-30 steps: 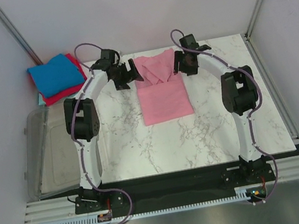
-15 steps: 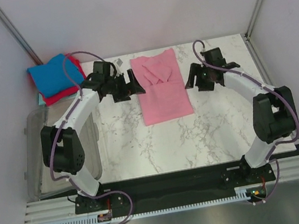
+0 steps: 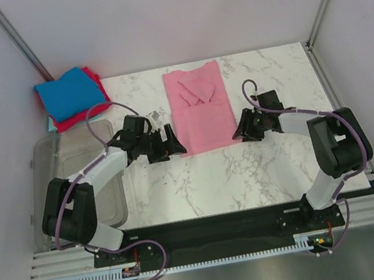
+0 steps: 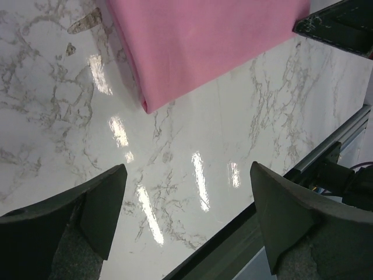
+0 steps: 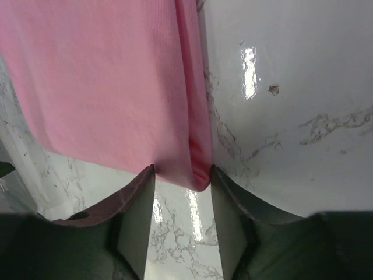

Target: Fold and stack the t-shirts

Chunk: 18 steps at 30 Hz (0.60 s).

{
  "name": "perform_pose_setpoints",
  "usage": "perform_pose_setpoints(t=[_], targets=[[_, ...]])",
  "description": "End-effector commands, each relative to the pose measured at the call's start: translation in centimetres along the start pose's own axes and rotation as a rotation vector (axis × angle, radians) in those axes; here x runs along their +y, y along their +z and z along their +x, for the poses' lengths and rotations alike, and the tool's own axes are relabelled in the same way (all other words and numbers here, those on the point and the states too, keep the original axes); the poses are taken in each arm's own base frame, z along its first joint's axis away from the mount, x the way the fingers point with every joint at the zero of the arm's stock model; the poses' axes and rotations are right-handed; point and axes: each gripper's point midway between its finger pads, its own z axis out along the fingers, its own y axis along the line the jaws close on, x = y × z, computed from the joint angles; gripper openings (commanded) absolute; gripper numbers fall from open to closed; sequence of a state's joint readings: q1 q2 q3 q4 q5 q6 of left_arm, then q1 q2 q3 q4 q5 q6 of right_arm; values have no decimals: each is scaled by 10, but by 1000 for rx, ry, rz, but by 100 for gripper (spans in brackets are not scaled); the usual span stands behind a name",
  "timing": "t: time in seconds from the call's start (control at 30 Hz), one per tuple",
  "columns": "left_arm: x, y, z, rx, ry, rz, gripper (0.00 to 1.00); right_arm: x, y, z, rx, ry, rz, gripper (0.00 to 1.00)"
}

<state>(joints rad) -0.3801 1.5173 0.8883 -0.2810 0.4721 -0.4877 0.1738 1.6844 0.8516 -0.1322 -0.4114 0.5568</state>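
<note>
The left gripper grabs the pink t-shirt (image 3: 200,112) by its near corner next, opposite the right gripper's corner, to fold the t-shirt's near edge over.
A pink t-shirt (image 3: 200,112) lies on the marble table, folded into a long strip with its sleeves folded in at the far end. My left gripper (image 3: 175,142) is open and empty, just left of the shirt's near-left corner. In the left wrist view that corner (image 4: 148,105) lies ahead of the left gripper (image 4: 186,169). My right gripper (image 3: 238,131) is at the near-right corner. In the right wrist view the right gripper (image 5: 182,168) is open, and the shirt's folded corner (image 5: 195,169) sits between the fingertips.
A stack of folded shirts, blue on top of red (image 3: 70,95), sits at the far left corner. A clear plastic bin (image 3: 72,189) stands at the left of the table. A black rail runs along the table's near edge (image 3: 216,222).
Both arms have drawn back from the shirt's far end to its near hem corners. The sleeves now lie folded in and released.
</note>
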Motion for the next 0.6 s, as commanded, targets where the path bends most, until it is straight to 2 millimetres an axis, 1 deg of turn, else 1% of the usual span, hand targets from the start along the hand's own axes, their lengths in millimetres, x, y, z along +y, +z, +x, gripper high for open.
perform_pose_setpoints(t=[0.0, 0.03, 0.07, 0.13, 0.17, 0.2, 0.27, 0.3, 0.33, 0.43, 0.5, 0.57], targets=[[-15, -3, -18, -103, 11, 48, 93, 5, 9, -4, -25, -2, -52, 48], [-10, 1, -12, -91, 2, 45, 87, 4, 11, -1, -19, 2, -52, 45], [-10, 5, -11, -91, -11, 48, 80, 2, 12, 0, -15, 4, -50, 38], [-1, 16, -4, -64, -43, 26, 74, 0, 13, 4, -7, 5, -52, 30], [1, 19, -3, -60, -49, 21, 70, 0, 13, 5, -7, 5, -53, 23], [7, 27, 1, -45, -58, 0, 68, -2, 13, 7, -1, 6, -50, 20], [10, 33, 0, -48, -65, -8, 65, -1, 14, 10, 12, -2, -61, 13], [15, 39, 4, -36, -72, -26, 65, -1, 14, 11, 16, -4, -62, 11], [17, 42, 3, -38, -83, -36, 65, -1, 14, 12, 18, -5, -64, 10], [24, 51, 5, -39, -103, -60, 66, -1, 14, 13, 21, -14, -69, 8], [25, 55, 3, -45, -107, -63, 66, -1, 14, 12, 19, -19, -69, 7], [29, 60, 5, -32, -118, -71, 62, -2, 14, 14, 23, -21, -68, 6]])
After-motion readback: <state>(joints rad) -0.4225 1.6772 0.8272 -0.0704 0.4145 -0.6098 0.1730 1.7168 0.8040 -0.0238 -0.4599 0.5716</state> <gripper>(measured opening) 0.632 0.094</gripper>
